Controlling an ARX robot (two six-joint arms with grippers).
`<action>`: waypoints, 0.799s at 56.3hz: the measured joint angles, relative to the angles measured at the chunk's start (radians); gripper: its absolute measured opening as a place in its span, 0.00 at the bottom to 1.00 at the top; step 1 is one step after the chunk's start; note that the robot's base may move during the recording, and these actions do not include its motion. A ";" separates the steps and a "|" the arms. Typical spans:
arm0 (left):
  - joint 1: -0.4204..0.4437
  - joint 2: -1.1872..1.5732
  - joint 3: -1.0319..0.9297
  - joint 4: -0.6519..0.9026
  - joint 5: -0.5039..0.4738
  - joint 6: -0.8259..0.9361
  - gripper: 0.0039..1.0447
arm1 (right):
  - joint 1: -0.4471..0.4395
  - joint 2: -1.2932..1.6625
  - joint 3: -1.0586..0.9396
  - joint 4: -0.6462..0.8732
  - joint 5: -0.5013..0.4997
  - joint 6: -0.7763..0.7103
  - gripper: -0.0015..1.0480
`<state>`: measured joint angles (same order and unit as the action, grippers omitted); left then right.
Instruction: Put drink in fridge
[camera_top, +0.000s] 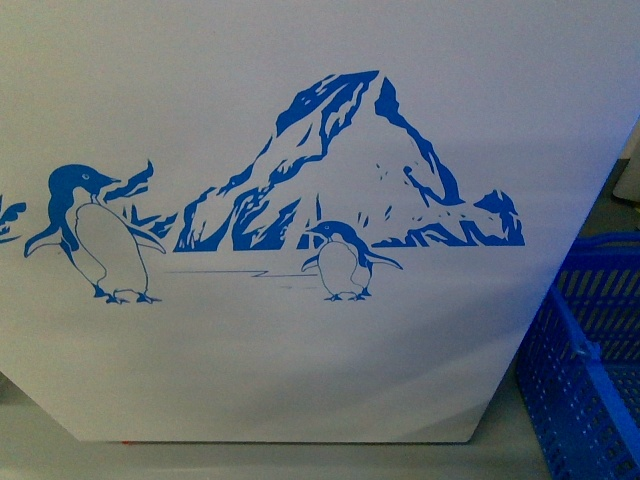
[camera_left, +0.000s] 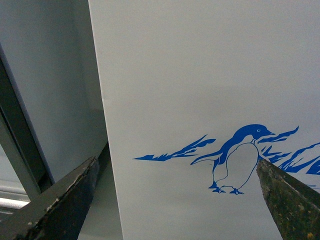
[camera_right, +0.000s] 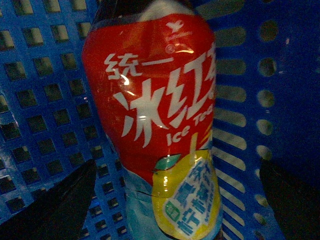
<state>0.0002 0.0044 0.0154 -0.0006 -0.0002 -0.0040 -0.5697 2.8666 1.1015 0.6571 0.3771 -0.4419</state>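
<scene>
The drink (camera_right: 155, 125) needs to go in the fridge. My right gripper will next grip the ice tea bottle by its lower part with the yellow lemon (camera_right: 186, 200).
The fridge (camera_top: 300, 120) fills the front view as a white wall with a blue penguin-and-mountain decal; its top is out of view. The left wrist view shows the same white side (camera_left: 200, 75) with one penguin between the fingers of my left gripper (camera_left: 175, 200), which is open and holds nothing. The drink (camera_right: 155, 125), an ice tea bottle with a red, yellow and light-blue label, lies inside a blue perforated basket (camera_right: 45, 100). My right gripper (camera_right: 175, 200) is open, with a finger on either side of the bottle's lower part.
The blue plastic basket (camera_top: 585, 370) stands on the floor at the fridge's lower right. A grey cabinet side (camera_left: 50, 90) and a dark frame stand beside the fridge's corner in the left wrist view.
</scene>
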 joint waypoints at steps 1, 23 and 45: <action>0.000 0.000 0.000 0.000 0.000 0.000 0.92 | -0.001 0.003 0.003 -0.002 0.001 0.000 0.93; 0.000 0.000 0.000 0.000 0.000 0.000 0.92 | -0.027 0.100 0.076 -0.063 0.042 -0.019 0.93; 0.000 0.000 0.000 0.000 0.000 0.000 0.92 | -0.038 0.132 0.119 -0.059 0.072 -0.023 0.93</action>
<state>0.0002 0.0044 0.0151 -0.0006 -0.0002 -0.0040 -0.6079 2.9986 1.2201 0.5983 0.4496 -0.4652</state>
